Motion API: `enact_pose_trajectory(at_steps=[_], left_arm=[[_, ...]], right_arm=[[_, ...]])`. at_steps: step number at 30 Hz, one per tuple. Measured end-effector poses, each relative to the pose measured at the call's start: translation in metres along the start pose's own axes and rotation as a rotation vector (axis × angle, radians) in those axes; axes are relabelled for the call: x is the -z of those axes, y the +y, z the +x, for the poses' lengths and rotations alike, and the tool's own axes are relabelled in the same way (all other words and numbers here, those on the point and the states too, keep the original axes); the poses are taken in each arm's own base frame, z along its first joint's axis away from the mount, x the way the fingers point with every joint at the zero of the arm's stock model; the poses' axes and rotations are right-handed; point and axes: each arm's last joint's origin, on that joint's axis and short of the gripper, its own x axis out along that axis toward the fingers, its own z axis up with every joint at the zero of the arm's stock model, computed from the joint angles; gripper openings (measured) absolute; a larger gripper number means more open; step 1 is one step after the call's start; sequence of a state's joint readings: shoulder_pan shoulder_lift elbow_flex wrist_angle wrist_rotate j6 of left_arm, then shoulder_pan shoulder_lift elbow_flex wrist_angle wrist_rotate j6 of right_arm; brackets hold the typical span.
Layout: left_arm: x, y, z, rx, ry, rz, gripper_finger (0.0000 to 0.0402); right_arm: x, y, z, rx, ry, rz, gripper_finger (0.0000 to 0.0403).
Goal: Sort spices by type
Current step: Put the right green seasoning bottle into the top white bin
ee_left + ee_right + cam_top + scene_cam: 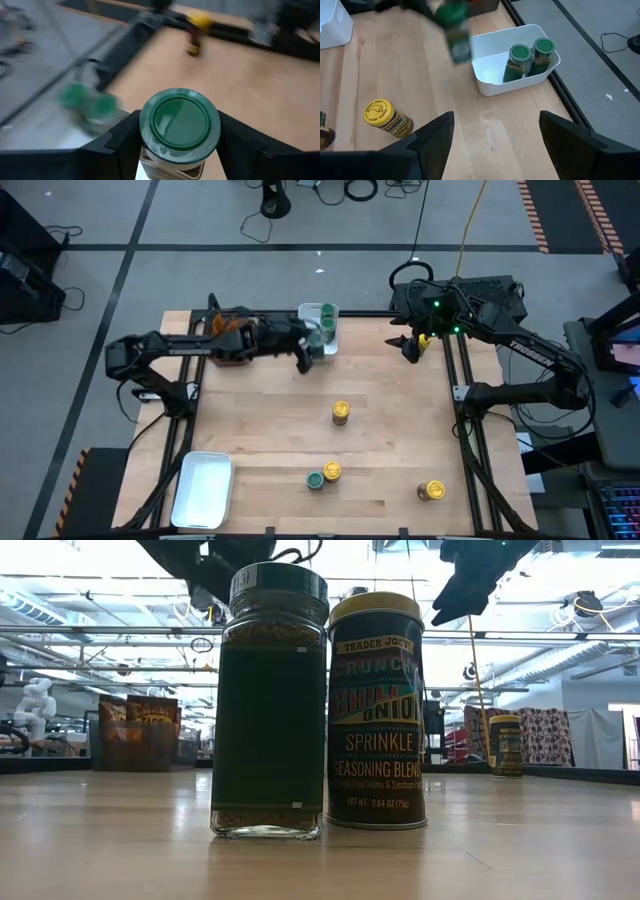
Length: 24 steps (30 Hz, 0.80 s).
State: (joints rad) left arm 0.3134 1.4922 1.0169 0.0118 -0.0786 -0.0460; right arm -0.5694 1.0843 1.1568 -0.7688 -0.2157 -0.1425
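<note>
The green-lidded jar is above the white tray's near edge. My left gripper should move it about 10 cm across, farther over the tray, before releasing.
My left gripper (312,350) is shut on a green-lidded spice jar (180,125) beside the far white tray (322,320). Two more green-lidded jars (530,57) stand upright in that tray. On the table stand a yellow-lidded jar (341,412), a yellow-lidded jar (332,471) next to a green-lidded one (315,479), and another yellow-lidded jar (430,491). My right gripper (492,130) hangs open above the far right of the table, touching nothing. Orange-brown packets (232,326) stand in the dark bin. My left gripper pinches the green-lidded jar between its two fingers (117,142), one on each side of the glass just under the lid (167,167). The jar stays upright with its lid up. In the right wrist view it (454,30) shows above the table beside the tray.
A second white tray (203,488) sits at the near left corner. The dark clear-sided bin (215,345) stands at the far left under my left arm. Black frame rails (462,430) run along the table's edges. Bare wood lies in the middle of the table.
</note>
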Motion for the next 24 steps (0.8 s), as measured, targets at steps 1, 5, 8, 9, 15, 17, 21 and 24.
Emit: enact_pose_trajectory(at_steps=[1,5,8,9,15,17,21,24], left_arm=[[-0.007,0.005,-0.003,-0.033,-0.021,-0.008,0.0212],[-0.019,0.027,-0.008,-0.151,-0.056,-0.039,0.0216],[-0.016,0.044,-0.003,-0.243,-0.043,-0.109,0.0218],[-0.013,0.051,-0.001,-0.266,-0.034,-0.141,0.0218],[-0.003,0.079,0.016,-0.343,-0.05,-0.309,0.022],[-0.002,0.082,0.023,-0.338,-0.08,-0.332,0.022],[0.001,0.085,0.034,-0.349,-0.114,-0.345,0.022],[0.008,0.087,0.039,-0.398,-0.09,-0.363,0.0221]], right_arm=[[0.0,0.0,0.0,0.0,-0.001,0.0,0.0274],[-0.001,0.0,0.0,0.0,-0.014,0.009,0.0274],[-0.004,0.001,0.0,-0.016,-0.041,0.028,0.0274],[-0.005,0.001,0.0,-0.021,-0.052,0.035,0.0274],[-0.009,0.003,0.0,-0.032,-0.088,0.063,0.0274],[-0.01,0.004,0.0,-0.036,-0.092,0.073,0.0274],[-0.01,0.004,0.0,-0.036,-0.098,0.081,0.0274],[-0.01,0.004,0.0,-0.036,-0.098,0.088,0.0274]])
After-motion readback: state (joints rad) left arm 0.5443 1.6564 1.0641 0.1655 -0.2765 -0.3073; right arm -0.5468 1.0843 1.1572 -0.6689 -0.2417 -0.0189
